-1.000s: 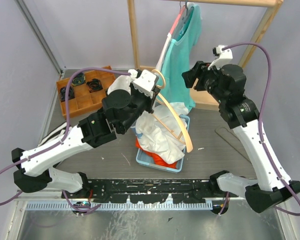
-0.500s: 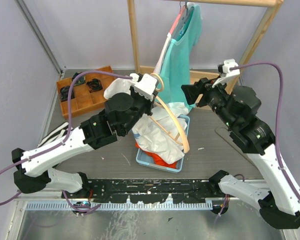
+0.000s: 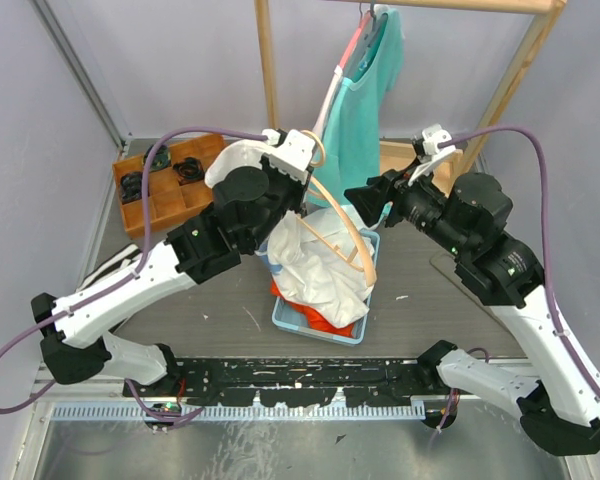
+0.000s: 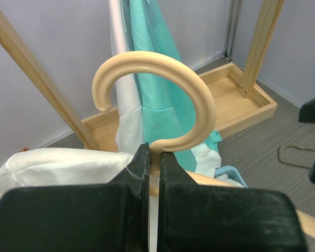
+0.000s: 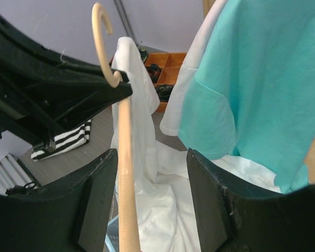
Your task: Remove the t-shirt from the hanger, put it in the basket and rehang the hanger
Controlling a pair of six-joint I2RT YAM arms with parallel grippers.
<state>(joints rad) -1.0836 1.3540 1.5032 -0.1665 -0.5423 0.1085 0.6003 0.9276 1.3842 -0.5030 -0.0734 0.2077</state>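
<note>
My right gripper grabs the wooden hanger by its bare arm (image 3: 346, 217) next, leaving the hanger's covered arm free to remove the t-shirt (image 3: 315, 265).
A wooden hanger (image 3: 345, 230) is held up over the blue basket. My left gripper (image 3: 304, 172) is shut on its neck just under the hook (image 4: 199, 100), which shows in the left wrist view (image 4: 155, 157). A white t-shirt (image 3: 315, 265) still hangs on the hanger's left shoulder (image 4: 58, 165) and trails down into the basket. My right gripper (image 3: 365, 205) is open beside the hanger's right arm. In the right wrist view (image 5: 152, 199) the bare hanger arm (image 5: 125, 157) runs just inside the left finger (image 5: 97, 199), with white cloth (image 5: 147, 157) behind.
A blue basket (image 3: 290, 315) holds the white and orange cloth. A teal shirt (image 3: 360, 110) hangs on the wooden rack (image 3: 268, 70) behind. An orange compartment tray (image 3: 160, 185) is at the left, and a striped cloth (image 3: 110, 265) lies near the left arm.
My right gripper has swung across from beside the teal shirt to the hanger's right arm. My left gripper has shifted the hanger slightly back.
</note>
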